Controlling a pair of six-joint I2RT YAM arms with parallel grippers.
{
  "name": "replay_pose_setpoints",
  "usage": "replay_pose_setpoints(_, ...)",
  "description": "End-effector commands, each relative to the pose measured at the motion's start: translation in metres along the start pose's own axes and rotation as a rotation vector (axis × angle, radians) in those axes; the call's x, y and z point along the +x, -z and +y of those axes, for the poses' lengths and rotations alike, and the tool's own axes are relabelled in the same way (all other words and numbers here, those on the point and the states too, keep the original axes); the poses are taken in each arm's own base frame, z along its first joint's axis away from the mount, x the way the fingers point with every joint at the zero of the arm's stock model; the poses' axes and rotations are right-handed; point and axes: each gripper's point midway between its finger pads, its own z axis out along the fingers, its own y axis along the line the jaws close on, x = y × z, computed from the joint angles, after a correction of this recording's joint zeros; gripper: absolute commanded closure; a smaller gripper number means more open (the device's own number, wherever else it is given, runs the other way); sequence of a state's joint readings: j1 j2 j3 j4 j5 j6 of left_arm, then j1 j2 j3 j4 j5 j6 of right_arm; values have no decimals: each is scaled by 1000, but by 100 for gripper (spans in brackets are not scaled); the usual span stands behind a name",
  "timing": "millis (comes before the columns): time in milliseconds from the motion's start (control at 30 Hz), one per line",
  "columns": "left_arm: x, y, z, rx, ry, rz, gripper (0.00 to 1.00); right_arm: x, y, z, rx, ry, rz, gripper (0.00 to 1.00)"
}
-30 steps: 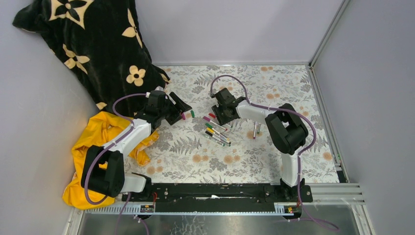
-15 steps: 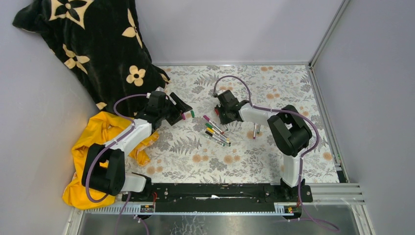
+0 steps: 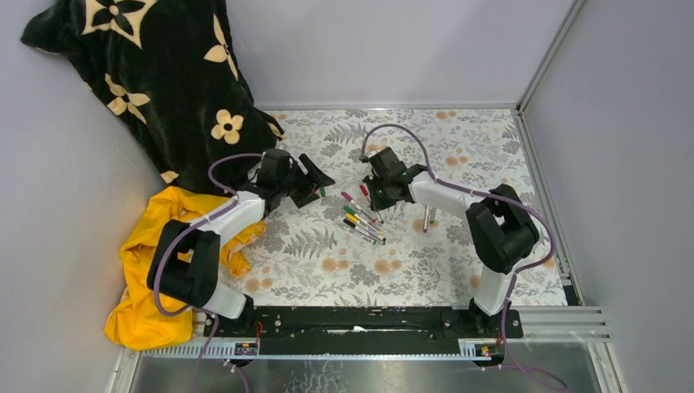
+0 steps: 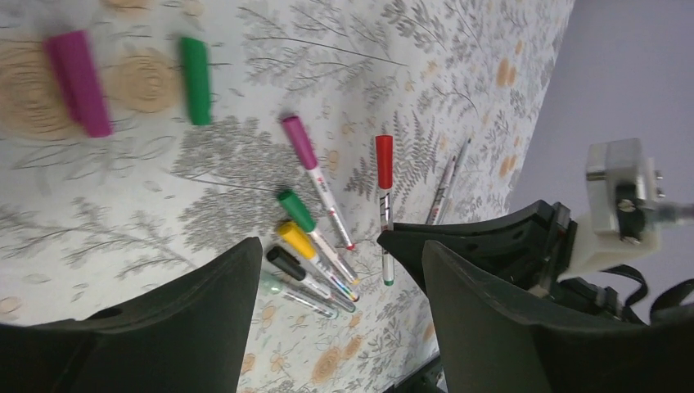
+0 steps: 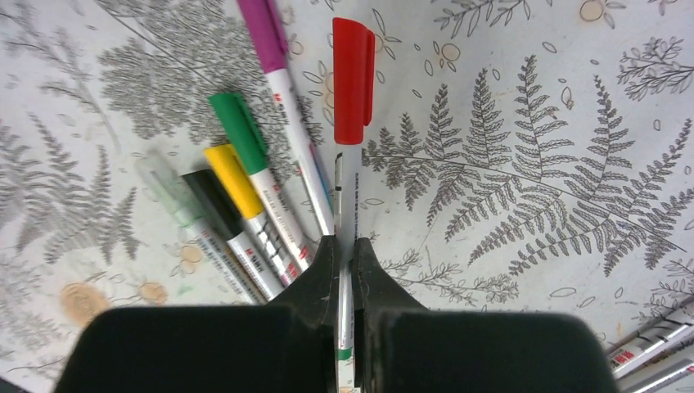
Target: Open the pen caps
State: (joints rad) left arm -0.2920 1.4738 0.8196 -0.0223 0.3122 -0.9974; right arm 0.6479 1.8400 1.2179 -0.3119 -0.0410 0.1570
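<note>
To pull the pen cap open, my left gripper will next grab the red pen cap (image 3: 364,190) (image 4: 385,161), leaving the pen's body in my right gripper.
My right gripper (image 5: 344,250) is shut on the light barrel of the red-capped pen (image 5: 353,78), whose cap points away from the jaws; from above the gripper (image 3: 370,196) is at the pile's far end. Next to it lie capped pens: magenta (image 5: 263,33), green (image 5: 237,121), yellow (image 5: 232,180), black (image 5: 211,203) and pale green (image 5: 168,188). My left gripper (image 4: 340,254) is open and empty, above the mat to the left of the pile (image 3: 362,223). A loose magenta cap (image 4: 78,82) and a loose green cap (image 4: 195,79) lie below it.
Two uncapped pens (image 3: 427,217) lie right of the pile. A black flowered blanket (image 3: 164,74) hangs at the back left and a yellow cloth (image 3: 159,246) lies by the left arm. Grey walls close in the floral mat (image 3: 458,139).
My left gripper has swung right, over the two loose caps towards the pile. My right gripper has shifted slightly right with the red-capped pen.
</note>
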Motion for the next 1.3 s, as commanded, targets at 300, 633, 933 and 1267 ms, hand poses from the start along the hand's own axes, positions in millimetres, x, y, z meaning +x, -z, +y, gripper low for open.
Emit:
replay_pose_setpoints(300, 23, -35, -64, 125, -62, 53, 23, -27, 54, 51, -136, -16, -128, 100)
replay_pose_setpoints(633, 41, -51, -66, 116, -49, 84, 26, -31, 74, 63, -183, -33, -180, 100)
replay_pose_setpoints(933, 39, -53, -73, 121, -33, 64, 33, -24, 77, 67, -194, -37, -183, 100)
replay_pose_setpoints(1267, 41, -54, -74, 130, -30, 72, 54, -26, 79, 69, -193, -35, -190, 100)
